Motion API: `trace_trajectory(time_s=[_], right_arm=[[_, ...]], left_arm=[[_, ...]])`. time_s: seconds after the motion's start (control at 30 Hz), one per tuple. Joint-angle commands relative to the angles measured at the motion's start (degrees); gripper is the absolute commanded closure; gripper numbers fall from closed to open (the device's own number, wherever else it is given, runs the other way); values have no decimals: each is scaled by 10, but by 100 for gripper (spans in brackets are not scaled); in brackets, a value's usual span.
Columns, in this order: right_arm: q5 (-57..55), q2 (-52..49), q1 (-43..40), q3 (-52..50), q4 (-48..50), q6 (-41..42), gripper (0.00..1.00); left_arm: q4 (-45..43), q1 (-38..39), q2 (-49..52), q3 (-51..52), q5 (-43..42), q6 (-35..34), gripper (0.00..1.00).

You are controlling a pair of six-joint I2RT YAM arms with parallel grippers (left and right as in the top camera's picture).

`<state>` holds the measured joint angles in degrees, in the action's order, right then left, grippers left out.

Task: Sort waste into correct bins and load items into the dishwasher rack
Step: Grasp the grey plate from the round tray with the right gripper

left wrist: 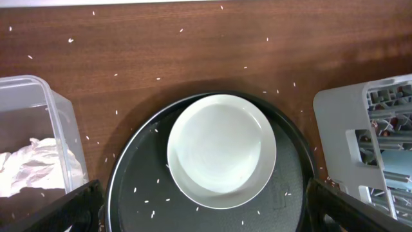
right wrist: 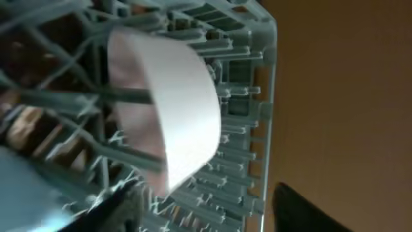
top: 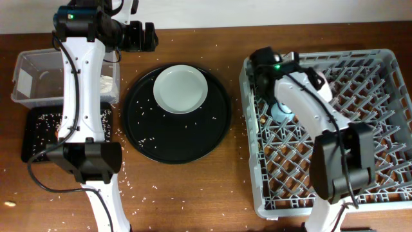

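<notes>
My right gripper will go to the pale grey plate (top: 180,89) and grab the plate's rim. The plate's opposite edge then stays free to load into the dishwasher rack.
The pale grey plate (top: 180,89) lies on the round black tray (top: 212,132); it also shows in the left wrist view (left wrist: 222,149). My left gripper (top: 143,36) hovers past the tray's far edge, open and empty (left wrist: 206,219). My right gripper (top: 262,69) is open and empty (right wrist: 212,212) over the far left corner of the dishwasher rack (top: 380,61). The white bowl (right wrist: 170,106) leans on its side among the rack's pegs (right wrist: 248,58), just ahead of the right fingers. The light-blue cup (top: 281,111) sits in the rack beside the right arm.
The clear tub (top: 32,71) at the far left holds a crumpled white napkin (left wrist: 35,164). The shallow black tray (top: 32,138) in front of it holds rice scraps. Rice grains lie scattered on the wooden table (top: 193,193) and the round tray. The rack's corner (left wrist: 351,129) is right of the plate.
</notes>
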<state>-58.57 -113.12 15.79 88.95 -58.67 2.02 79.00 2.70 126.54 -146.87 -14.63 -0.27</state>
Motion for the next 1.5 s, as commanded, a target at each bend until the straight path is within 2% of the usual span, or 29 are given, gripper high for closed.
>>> trace_trajectory(time_s=[0.0, 0.1, 0.13, 0.2, 0.23, 0.27, 0.3, 0.33, 0.47, 0.6, 0.63, 0.7, 0.73, 0.77, 0.87, 0.97, 1.1, 1.2, 1.33, 1.37, 1.4, 1.43, 1.47], right_arm=[[8, 7, 17, 21, -43, 64, 22], [160, 32, 25, 143, -89, 63, 22], [301, 32, 34, 198, -73, 58, 26], [596, 25, 44, 204, 50, 81, 32], [670, 9, 53, 190, 119, 121, 38], [671, -10, 68, 180, 164, 153, 43], [671, -37, 85, 176, 214, 189, 53], [656, -84, 115, 176, 259, 205, 55], [602, -177, 137, 176, 232, 274, 55], [555, -194, 131, 173, 189, 305, 56], [575, -205, 131, 173, 190, 306, 56], [593, -221, 131, 173, 193, 315, 65], [600, -223, 131, 173, 195, 315, 77], [604, -223, 132, 173, 197, 315, 83], [613, -223, 140, 173, 205, 314, 96], [619, -219, 131, 186, 199, 298, 96], [589, -87, 81, 212, 129, 219, 96], [417, 76, 60, 212, 43, 149, 96], [163, 229, 59, 212, -112, 132, 96], [91, 277, 59, 212, -204, 160, 96], [66, 292, 59, 212, -249, 191, 96], [37, 314, 59, 212, -341, 266, 96], [40, 321, 59, 210, -387, 312, 96]], left_arm=[[-1, 0, -2, -9, -6, -2, 1], [-1, 0, -2, -9, 26, -2, 1], [0, 0, -2, -9, 31, -2, 1], [-2, 0, -2, -9, 35, -2, 1], [-10, 0, -2, -9, 59, -18, 1], [-15, -2, -2, -9, 88, -52, 1], [-23, -3, -2, -8, 102, -77, 1], [-36, -4, -1, -8, 102, -96, 1], [-42, -4, 2, 5, 103, -96, 1], [-53, -4, 2, 36, 117, -95, 1], [-53, -4, 2, 36, 117, -95, 1], [-55, -4, 2, 36, 125, -95, 1], [-55, -4, 2, 36, 128, -95, 1], [-55, -4, 2, 36, 128, -95, 1], [-55, -4, 2, 36, 127, -95, 1], [-52, -4, 2, 36, 127, -95, 1], [-46, -4, 2, 36, 127, -95, 1], [-46, -4, 2, 36, 127, -95, 1], [-46, -4, 2, 36, 127, -95, 1], [-46, -4, 2, 36, 127, -95, 1], [-46, -4, 2, 36, 127, -95, 1], [-46, -4, 2, 36, 127, -95, 1], [-46, -4, 2, 36, 127, -95, 1]])
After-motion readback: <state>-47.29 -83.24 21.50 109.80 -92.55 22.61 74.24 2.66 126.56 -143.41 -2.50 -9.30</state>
